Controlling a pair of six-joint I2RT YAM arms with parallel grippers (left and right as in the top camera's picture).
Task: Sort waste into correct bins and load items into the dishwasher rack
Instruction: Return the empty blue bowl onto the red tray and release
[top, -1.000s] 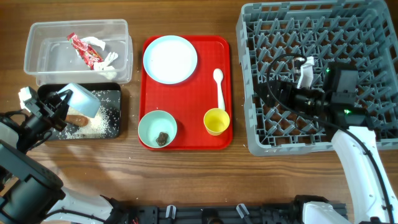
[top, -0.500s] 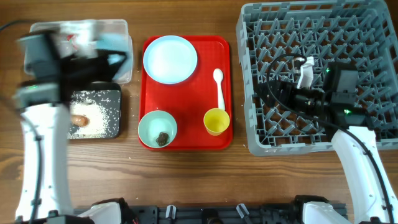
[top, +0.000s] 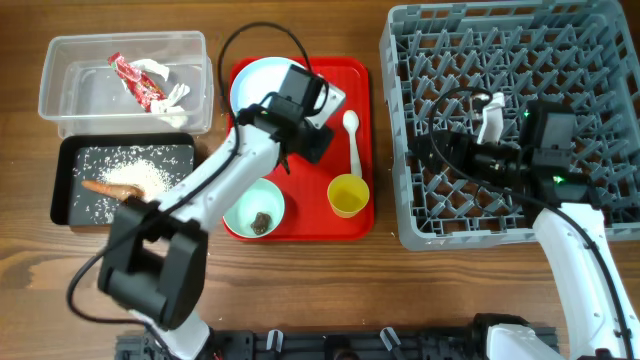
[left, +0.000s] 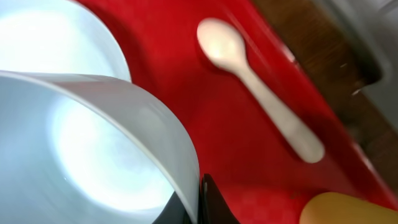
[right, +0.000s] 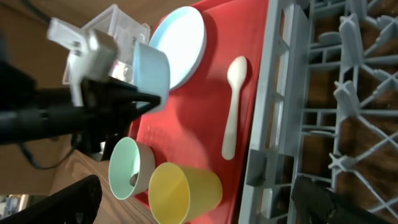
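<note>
My left gripper should keep hold of the pale blue bowl, move it clear of the plate and lower it about 4 cm until its base is on the red tray (top: 304, 178). It's too early to let go, because the bowl's side (top: 330, 100) hangs over the edge of the plate.
My left gripper (top: 318, 118) is shut on the rim of a pale blue bowl (left: 93, 143) and holds it over the red tray, above the pale blue plate (top: 262, 92). The white spoon (top: 352, 140), yellow cup (top: 347, 195) and a mint bowl (top: 253, 208) with a small brown lump stand on that tray. The black tray (top: 75, 205) holds rice and the carrot piece (top: 110, 187). The clear tub (top: 70, 100) holds the red-and-white wrapper (top: 145, 80). My right gripper (top: 462, 150) is open and empty over the grey rack (top: 520, 60).
The flat red tray (top: 300, 170) lies between the bins and the rack. My left arm reaches from the front left across the table to the tray. In the right wrist view the rack wall (right: 273, 112) sits right beside the spoon (right: 233, 112) and cup (right: 183, 193).
My left arm has swung from over the black tray, past the clear tub, to the red tray, still gripping the blue bowl. The right arm has not moved.
</note>
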